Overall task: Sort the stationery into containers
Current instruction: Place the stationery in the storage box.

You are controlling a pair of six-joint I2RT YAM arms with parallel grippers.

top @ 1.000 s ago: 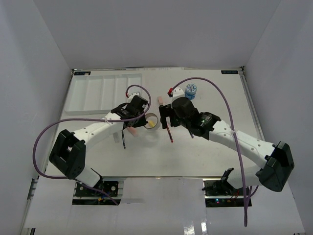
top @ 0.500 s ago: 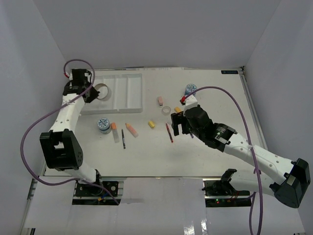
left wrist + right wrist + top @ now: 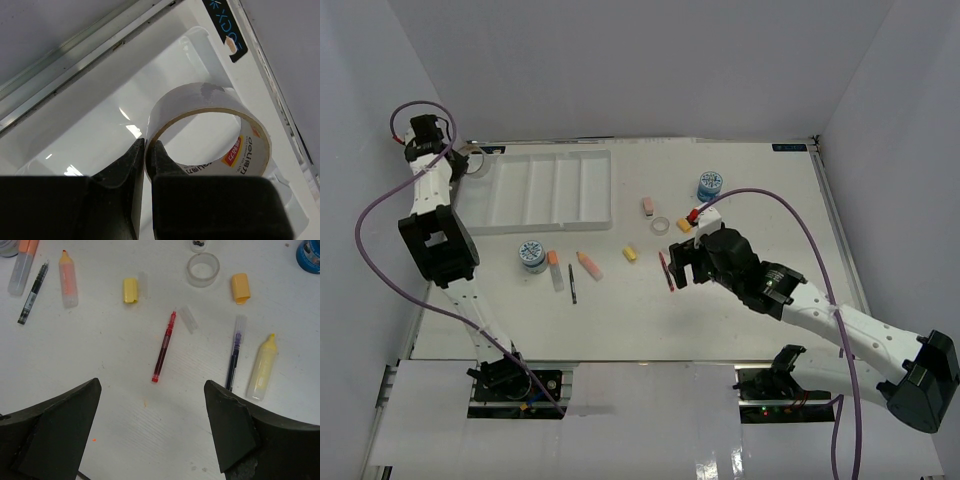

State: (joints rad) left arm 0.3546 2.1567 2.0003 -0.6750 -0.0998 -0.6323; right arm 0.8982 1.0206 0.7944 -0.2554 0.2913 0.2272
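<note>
My left gripper should stay closed on the roll: the tape roll (image 3: 478, 165) is still high above the tray and would drop if I opened now. I should lower it about 9 cm and move it about 2 cm to the left first, then let go.
My left gripper (image 3: 467, 160) is shut on the wall of a white tape roll (image 3: 478, 165). In the left wrist view its fingertips (image 3: 148, 143) pinch the roll (image 3: 215, 105) over the far left corner of the white compartment tray (image 3: 545, 190). My right gripper (image 3: 682, 268) is open and empty above a red pen (image 3: 667, 272). In the right wrist view the pen (image 3: 164, 346) lies just ahead of the open gripper (image 3: 152, 390).
On the table lie two blue tubs (image 3: 710, 185) (image 3: 531, 254), a pink eraser (image 3: 647, 206), a clear tape ring (image 3: 203, 269), a yellow cap (image 3: 130, 290), an orange cap (image 3: 240, 288), a dark blue pen (image 3: 234, 355), a yellow marker (image 3: 262, 367), an orange marker (image 3: 68, 279) and a black pen (image 3: 33, 292).
My left arm has carried the tape roll from the table's middle to the tray's far left corner. My right gripper has drawn back slightly toward the near edge, uncovering the clear tape ring and the orange cap.
</note>
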